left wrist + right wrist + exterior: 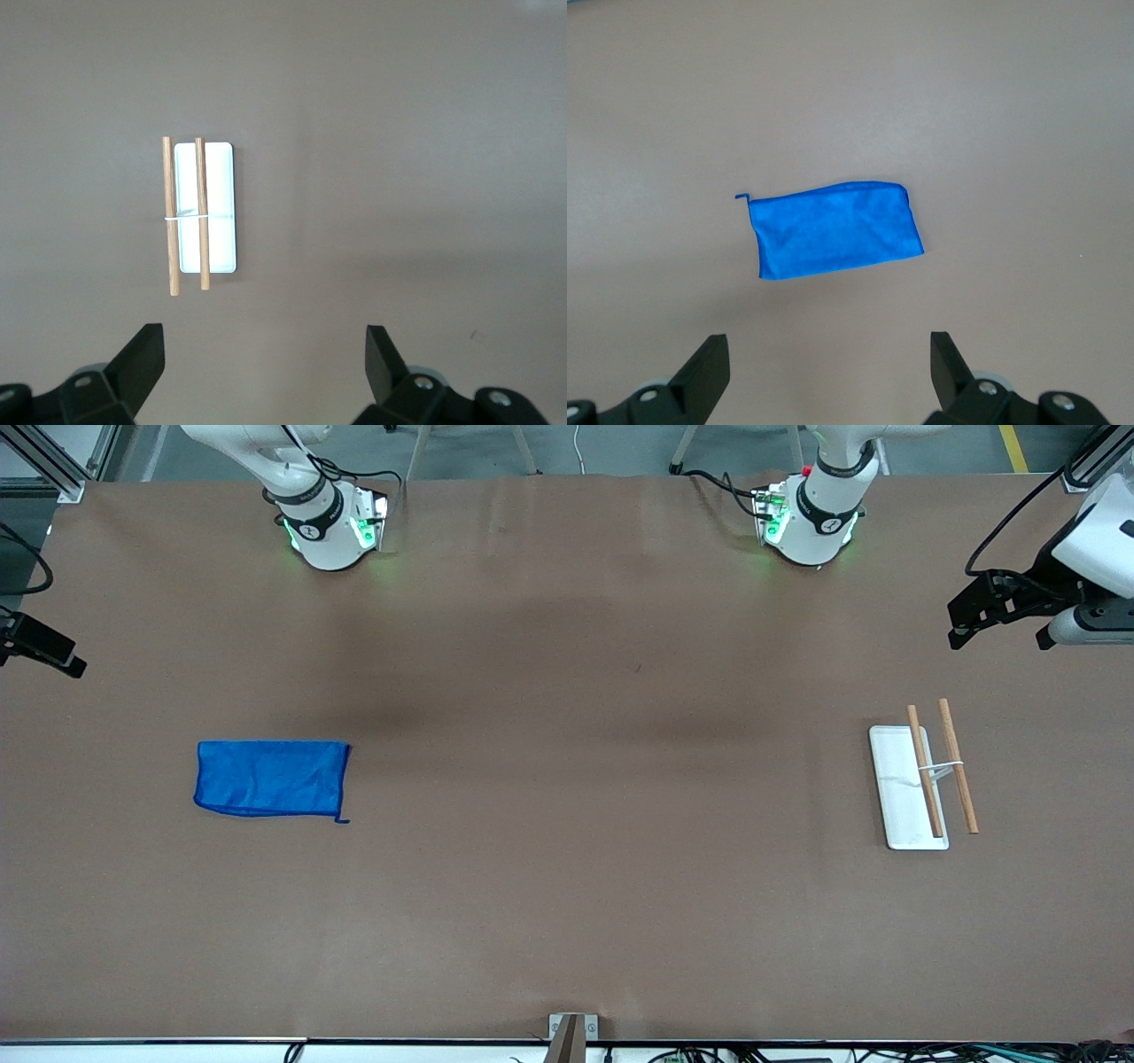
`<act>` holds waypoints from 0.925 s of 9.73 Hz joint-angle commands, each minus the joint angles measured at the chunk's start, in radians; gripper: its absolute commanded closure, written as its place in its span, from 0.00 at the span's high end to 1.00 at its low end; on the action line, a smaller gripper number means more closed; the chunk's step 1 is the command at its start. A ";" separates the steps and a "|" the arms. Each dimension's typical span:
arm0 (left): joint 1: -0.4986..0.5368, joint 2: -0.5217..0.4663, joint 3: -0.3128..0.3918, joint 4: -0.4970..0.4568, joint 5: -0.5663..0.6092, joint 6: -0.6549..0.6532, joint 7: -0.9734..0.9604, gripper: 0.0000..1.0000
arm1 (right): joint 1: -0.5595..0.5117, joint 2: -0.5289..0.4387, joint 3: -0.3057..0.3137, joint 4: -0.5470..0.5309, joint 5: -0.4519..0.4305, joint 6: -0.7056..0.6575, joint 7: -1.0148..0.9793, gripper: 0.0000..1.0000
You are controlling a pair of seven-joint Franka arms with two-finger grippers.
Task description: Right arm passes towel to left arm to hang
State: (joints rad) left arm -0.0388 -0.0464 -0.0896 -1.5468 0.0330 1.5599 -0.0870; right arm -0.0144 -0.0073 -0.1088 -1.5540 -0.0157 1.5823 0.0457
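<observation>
My right gripper needs to pass the blue towel to my left arm for hanging, so it should grab the towel by its short edge (198,772) opposite the hanging loop (341,820).
The bright blue towel (272,778) lies flat on the brown table toward the right arm's end, with a loose thread at one corner. It also shows in the right wrist view (837,228). My right gripper (44,651) hangs high over the table's edge at that end, open and empty (828,345), apart from the towel. My left gripper (999,636) is up over the left arm's end of the table, open and empty (266,341).
A white tray (899,806) with two wooden rods (924,771) tied by a white band stands toward the left arm's end; it also shows in the left wrist view (221,239). Both arm bases (328,531) stand along the table's edge farthest from the front camera.
</observation>
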 commanded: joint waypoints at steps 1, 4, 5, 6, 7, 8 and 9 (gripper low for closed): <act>-0.004 0.005 -0.004 -0.026 0.019 -0.006 -0.017 1.00 | -0.001 -0.007 0.003 -0.061 0.000 0.048 -0.006 1.00; -0.006 0.005 -0.004 -0.026 0.019 -0.006 -0.017 1.00 | 0.002 0.038 0.003 -0.301 -0.004 0.308 -0.023 1.00; -0.006 0.005 -0.004 -0.026 0.019 -0.006 -0.017 1.00 | 0.002 0.077 0.003 -0.358 -0.004 0.390 -0.061 1.00; -0.007 0.005 -0.004 -0.026 0.019 -0.006 -0.017 1.00 | -0.002 0.134 0.003 -0.395 -0.004 0.468 -0.075 1.00; -0.007 0.005 -0.004 -0.026 0.019 -0.006 -0.017 1.00 | -0.004 0.206 0.003 -0.431 -0.004 0.564 -0.104 1.00; -0.007 0.006 -0.004 -0.026 0.019 -0.006 -0.017 1.00 | -0.005 0.258 0.003 -0.480 -0.004 0.681 -0.119 1.00; -0.007 0.007 -0.004 -0.027 0.019 -0.006 -0.017 1.00 | -0.007 0.323 0.003 -0.536 -0.004 0.815 -0.125 1.00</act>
State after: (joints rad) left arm -0.0398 -0.0457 -0.0915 -1.5483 0.0331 1.5598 -0.0870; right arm -0.0149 0.2571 -0.1080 -2.0344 -0.0156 2.2812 -0.0564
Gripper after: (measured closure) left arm 0.000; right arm 0.000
